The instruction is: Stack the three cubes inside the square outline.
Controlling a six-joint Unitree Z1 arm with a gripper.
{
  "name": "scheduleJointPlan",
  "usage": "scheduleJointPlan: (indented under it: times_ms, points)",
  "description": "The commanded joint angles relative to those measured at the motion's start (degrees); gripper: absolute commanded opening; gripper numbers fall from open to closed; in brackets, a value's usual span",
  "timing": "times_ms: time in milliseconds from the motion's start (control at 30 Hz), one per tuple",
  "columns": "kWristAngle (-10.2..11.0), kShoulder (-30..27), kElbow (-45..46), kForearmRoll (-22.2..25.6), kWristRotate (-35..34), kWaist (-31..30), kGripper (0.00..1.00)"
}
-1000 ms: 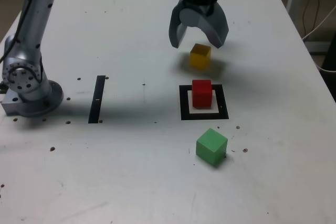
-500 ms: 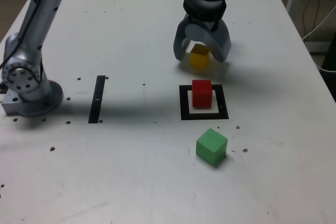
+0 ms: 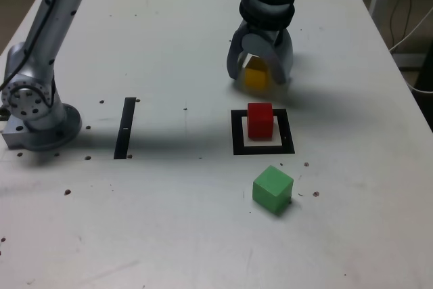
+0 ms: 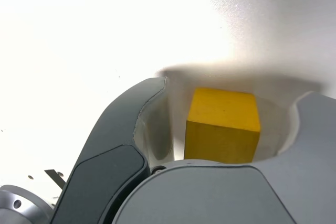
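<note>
The robot's gripper will next take hold of the yellow cube (image 3: 256, 78) by its opposite sides, to stack it on the red cube (image 3: 260, 120).
The yellow cube (image 3: 256, 78) (image 4: 223, 124) rests on the white table behind the square outline (image 3: 238, 141). My gripper (image 3: 258, 75) (image 4: 233, 85) is lowered over it, one finger on each side. It is open: the wrist view shows a narrow gap between the cube and each finger. The red cube (image 3: 260, 120) stands inside the square outline. The green cube (image 3: 272, 189) sits on the table in front of the outline, turned slightly.
A thin black strip (image 3: 125, 128) lies on the table toward the exterior view's left. The arm's base (image 3: 34, 109) stands at the left edge. Small dark holes dot the tabletop. Cables hang beyond the table's right edge.
The gripper has come down from above the yellow cube until its fingers flank it, and the fingers have narrowed. The cubes have not moved.
</note>
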Motion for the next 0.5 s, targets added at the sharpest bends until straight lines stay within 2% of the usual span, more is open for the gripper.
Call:
scheduleJointPlan:
  times_ms: [0, 467]
  points:
    - [0.2, 0.2, -0.3, -0.1, -0.2, -0.3, 0.33]
    - [0.2, 0.2, -0.6, 0.2, -0.2, -0.4, 0.32]
